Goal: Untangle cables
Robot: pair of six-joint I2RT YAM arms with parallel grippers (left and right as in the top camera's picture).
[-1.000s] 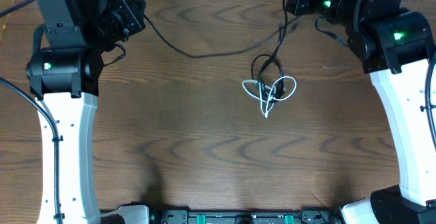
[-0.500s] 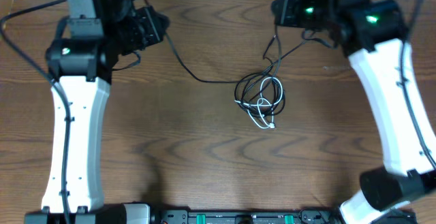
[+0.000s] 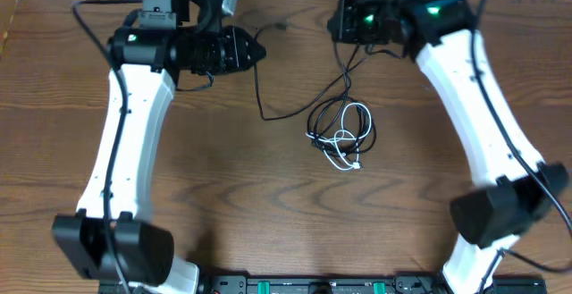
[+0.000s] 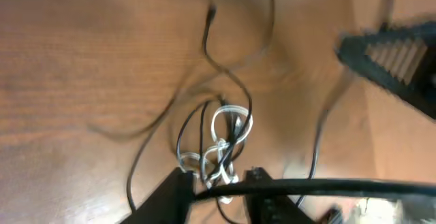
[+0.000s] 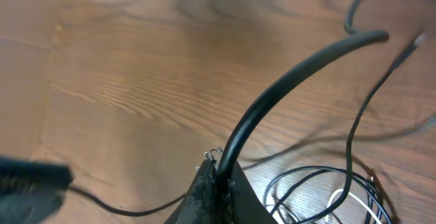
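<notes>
My left gripper grabs the black cable on the cable's part outside the tangle [image 3: 341, 133] next, to pull the cable free of the loops.
The cables lie in a tangle [image 3: 341, 133] at the table's middle: black loops wound with a short white cord [image 3: 345, 154]. One black cable runs left and up to my left gripper [image 3: 257, 51], and its plug end [image 3: 281, 28] lies beyond. In the left wrist view my left gripper's [image 4: 218, 180] fingers are apart, a black cable lies across them, and the tangle [image 4: 219, 142] is just ahead. My right gripper [image 3: 343, 28] is above the tangle. In the right wrist view it [image 5: 218, 175] is shut on a black cable [image 5: 286, 81], with the tangle [image 5: 334, 190] at lower right.
The wooden table [image 3: 223, 196] ends at a white wall along the back. Both arms' white links [image 3: 125, 142] reach in from the sides, the right one [image 3: 483, 115] over the table's right half. A black equipment rail [image 3: 313, 285] runs along the front edge.
Both grippers have moved inward toward the table's middle. The black cables have gone slack. The tangle has changed from a spread white bow to a rounder bunch of black loops.
</notes>
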